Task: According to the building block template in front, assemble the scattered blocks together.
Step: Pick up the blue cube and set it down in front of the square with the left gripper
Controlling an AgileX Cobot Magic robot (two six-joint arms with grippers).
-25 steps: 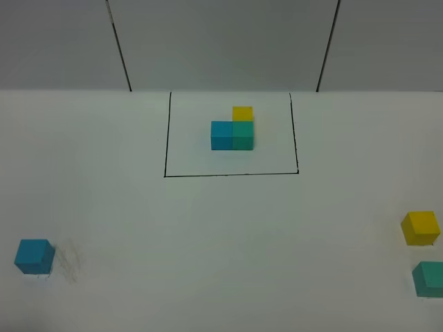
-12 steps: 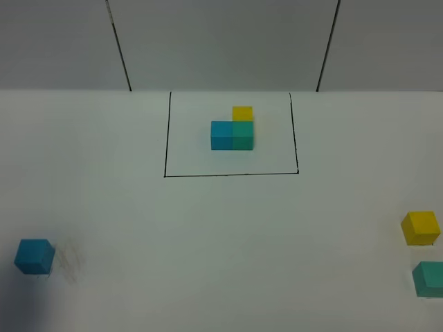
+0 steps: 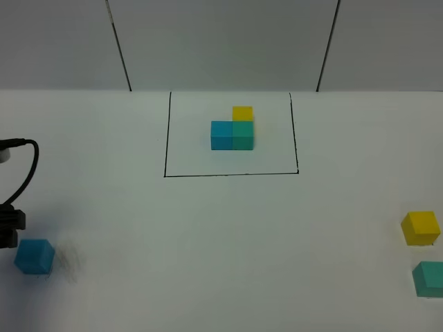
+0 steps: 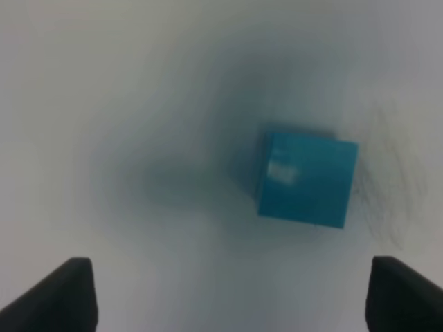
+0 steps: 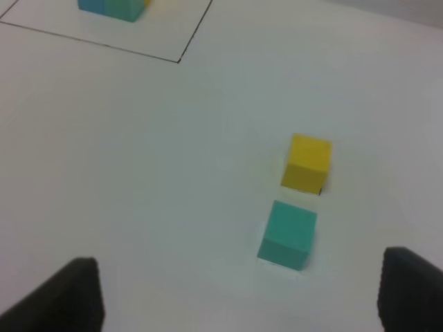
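Note:
The blocks need to be put together like the template [image 3: 232,129], so the robot's left gripper will next grab the scattered blue cube by its sides.
The building block template [image 3: 232,129] is a blue, teal and yellow cluster inside a black drawn rectangle [image 3: 166,138] at the table's back middle. It also shows in the right wrist view as the template [image 5: 114,7]. The scattered blue cube [image 3: 34,256] lies at the front left. My left gripper [image 4: 228,294] hangs open over the table, with the blue cube [image 4: 306,180] ahead of its fingertips [image 4: 66,297], not between them. The yellow cube [image 3: 420,227] and teal cube [image 3: 429,278] lie close together at the front right. My right gripper [image 5: 239,294] is open and empty, short of the yellow cube [image 5: 307,162] and teal cube [image 5: 287,234].
The left arm's dark body [image 3: 8,228] and its black cable [image 3: 28,162] stick in from the left edge, just beside the blue cube. Faint grey scuff marks [image 3: 68,259] lie on the white table to the right of that cube. A grey wall stands behind the table.
The left arm and its cable have come into the exterior high view at the left edge, next to the blue cube. No cube has moved.

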